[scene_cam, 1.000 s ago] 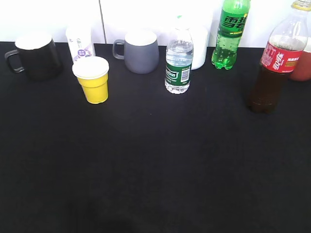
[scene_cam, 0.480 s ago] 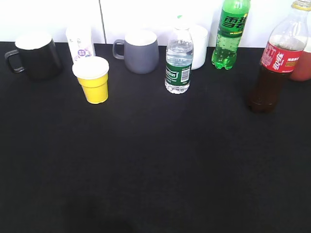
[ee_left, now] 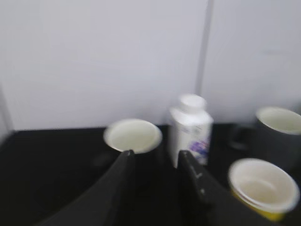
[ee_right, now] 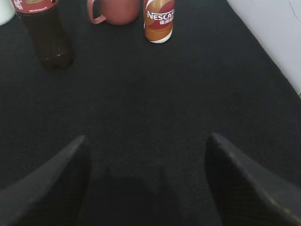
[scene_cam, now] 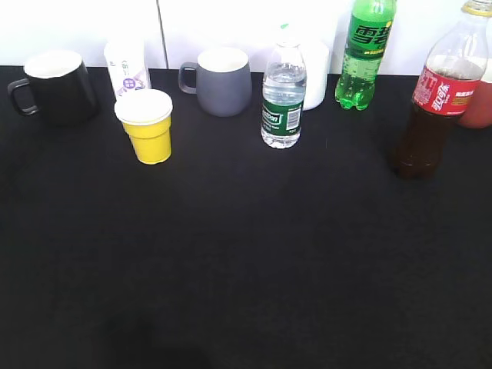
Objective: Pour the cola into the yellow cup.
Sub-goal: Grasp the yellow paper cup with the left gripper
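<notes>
The left gripper should hold the yellow cup steady for the cola, so next it should grab the cup by its yellow body below the white rim point(scene_cam: 151, 142) point(ee_left: 265, 214).
The cola point(scene_cam: 430, 100), a tall clear bottle with a red label, stands at the right on the black table; its dark lower part also shows in the right wrist view point(ee_right: 47, 37), far ahead and left of the jaws. The yellow cup point(scene_cam: 150, 131) stands upright at the left, white inside; it also shows in the left wrist view point(ee_left: 263, 188), ahead and right of the jaws. My left gripper point(ee_left: 156, 153) is open and empty, pointing at the black mug. My right gripper point(ee_right: 148, 138) is wide open and empty over bare table. Neither gripper shows in the exterior view.
A black mug point(scene_cam: 54, 84), a small white bottle point(scene_cam: 127, 69), a grey mug point(scene_cam: 223, 81), a water bottle point(scene_cam: 283, 96), a white mug point(scene_cam: 315, 73) and a green soda bottle point(scene_cam: 365, 54) line the back. A reddish mug point(ee_right: 117, 9) and a Nescafe bottle point(ee_right: 159, 19) stand beside the cola.
</notes>
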Motion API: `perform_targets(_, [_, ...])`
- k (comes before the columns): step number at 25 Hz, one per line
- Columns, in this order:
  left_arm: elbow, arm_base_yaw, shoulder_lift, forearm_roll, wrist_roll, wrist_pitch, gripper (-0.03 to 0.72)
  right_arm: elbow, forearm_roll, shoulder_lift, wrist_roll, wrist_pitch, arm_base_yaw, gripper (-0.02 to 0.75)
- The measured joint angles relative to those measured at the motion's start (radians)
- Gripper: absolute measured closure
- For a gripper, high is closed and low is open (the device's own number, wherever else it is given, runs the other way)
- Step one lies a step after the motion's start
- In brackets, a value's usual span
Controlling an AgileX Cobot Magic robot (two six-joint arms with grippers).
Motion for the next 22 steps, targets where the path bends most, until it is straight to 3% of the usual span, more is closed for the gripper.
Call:
perform_targets(3, [0.185,-0.131,0.16,0.001,-0.056,-0.346,0.447,0.0,0.0,0.0,0.0,0.0,0.0,0.164])
perform_targets(5, [0.268,-0.162,0.283,0.013,-0.064,-0.539,0.441,0.0,0.0,0.0,0.0,0.0,0.0,0.164])
perform_targets(9, [0.287,-0.163,0.514,0.098,-0.109,-0.812,0.377,0.0,0.0,0.0,0.0,0.0,0.0,0.164])
perform_targets(12, [0.28,-0.163,0.679,0.15,-0.113,-0.836,0.209,0.0,0.0,0.0,0.0,0.0,0.0,0.164])
perform_targets(13, [0.247,-0.163,0.725,0.154,-0.114,-0.836,0.124,0.0,0.0,0.0,0.0,0.0,0.0,0.164])
perform_targets(14, [0.21,-0.163,0.75,0.154,-0.114,-0.837,0.094,0.0,0.0,0.0,0.0,0.0,0.0,0.164])
perform_targets(22, [-0.151,-0.163,0.955,0.18,-0.114,-0.806,0.069,0.0,0.0,0.0,0.0,0.0,0.0,0.164])
